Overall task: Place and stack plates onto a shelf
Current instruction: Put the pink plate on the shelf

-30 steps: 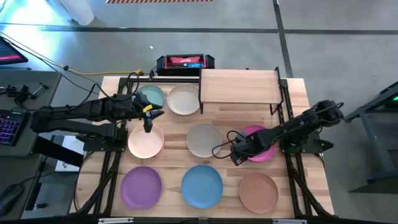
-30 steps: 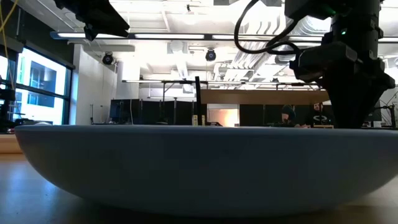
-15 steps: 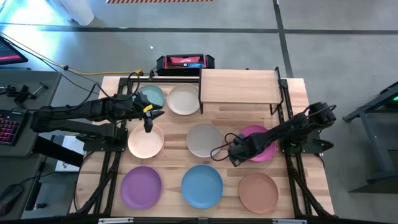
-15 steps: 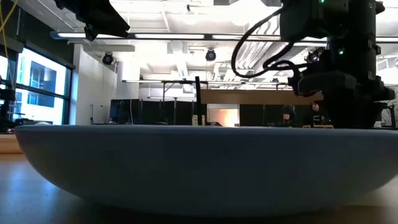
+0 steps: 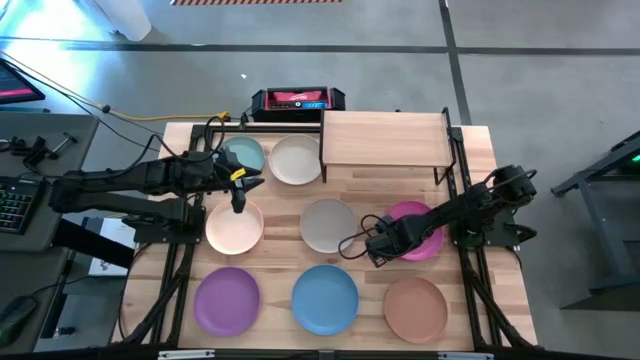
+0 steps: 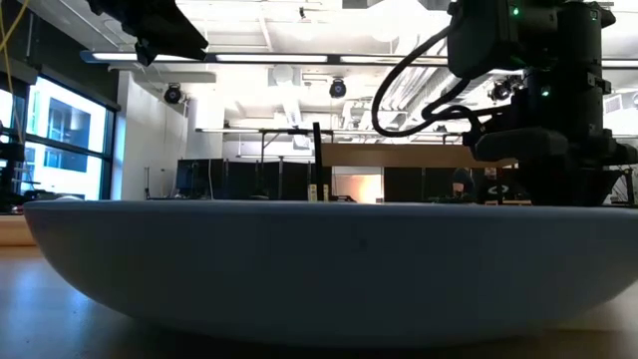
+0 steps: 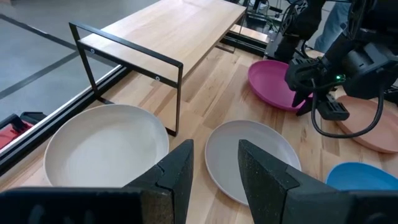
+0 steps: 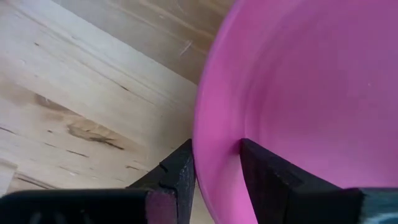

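Note:
The robot's right gripper will next grab the magenta plate by its thin raised rim point(image 8: 214, 124) to stack it, since the plate is far wider than the open fingers.
The magenta plate point(image 5: 420, 228) lies flat on the table right of centre. My right gripper point(image 5: 378, 247) points down at its left rim, open, with one finger inside the rim and one outside point(image 8: 217, 165). My left gripper point(image 5: 238, 195) hovers open above the table between the teal plate point(image 5: 245, 153) and the peach plate point(image 5: 234, 227), holding nothing point(image 7: 216, 168). The shelf point(image 5: 383, 138) stands at the far right with nothing on it. The cream plate point(image 5: 295, 159) and grey plate point(image 5: 328, 225) rest flat on the table. My right gripper straddles the magenta plate's left rim point(image 8: 208, 143) from above, one finger over the bowl and one over the table. I cannot tell whether the fingers touch the rim. The plate lies flat on the table.
The purple plate point(image 5: 227, 300), blue plate point(image 5: 325, 298) and brown plate point(image 5: 415, 308) lie in a row along the near edge. The blue plate point(image 6: 319, 269) fills the low view's foreground. A black and red box point(image 5: 297, 99) sits beyond the far edge.
My right gripper has sunk straight down onto the magenta plate's left rim, its fingers staying the same width apart. The plate has not moved.

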### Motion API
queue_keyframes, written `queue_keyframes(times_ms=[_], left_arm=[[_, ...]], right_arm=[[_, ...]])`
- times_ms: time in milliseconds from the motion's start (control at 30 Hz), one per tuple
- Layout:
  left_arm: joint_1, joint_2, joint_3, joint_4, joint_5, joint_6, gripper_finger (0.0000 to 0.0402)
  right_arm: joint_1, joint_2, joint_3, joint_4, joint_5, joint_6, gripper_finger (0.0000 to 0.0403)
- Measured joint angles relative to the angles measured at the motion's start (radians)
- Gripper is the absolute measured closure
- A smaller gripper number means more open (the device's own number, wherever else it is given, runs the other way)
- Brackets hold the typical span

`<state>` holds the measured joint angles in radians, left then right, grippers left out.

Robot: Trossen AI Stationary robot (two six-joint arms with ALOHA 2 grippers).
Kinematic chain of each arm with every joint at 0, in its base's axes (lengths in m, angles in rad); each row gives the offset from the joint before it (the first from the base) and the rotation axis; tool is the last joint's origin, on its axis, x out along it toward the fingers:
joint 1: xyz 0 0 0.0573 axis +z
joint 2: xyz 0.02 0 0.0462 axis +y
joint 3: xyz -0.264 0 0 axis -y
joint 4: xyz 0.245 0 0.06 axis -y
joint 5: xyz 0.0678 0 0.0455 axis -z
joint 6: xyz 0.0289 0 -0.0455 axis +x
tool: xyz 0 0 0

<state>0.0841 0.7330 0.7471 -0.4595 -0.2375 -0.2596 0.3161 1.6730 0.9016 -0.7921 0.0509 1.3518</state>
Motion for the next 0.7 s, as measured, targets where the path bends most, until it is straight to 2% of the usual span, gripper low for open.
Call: queue_keyframes(times_ms=[167,433,700], left_arm=[[0.0,0.0,0.0,0.0,0.0,0.0,0.0284],[0.0,0.0,0.0,0.0,0.0,0.0,0.0284],[0.0,0.0,0.0,0.0,0.0,0.0,0.0284]], right_arm=[[0.0,0.0,0.001,-0.001,-0.009,0.002,0.0303],[0.0,-0.003,0.005,-0.011,-0.026,-0.001,0.039],[0.0,0.002,0.085,-0.138,-0.037,-0.015,0.0401]])
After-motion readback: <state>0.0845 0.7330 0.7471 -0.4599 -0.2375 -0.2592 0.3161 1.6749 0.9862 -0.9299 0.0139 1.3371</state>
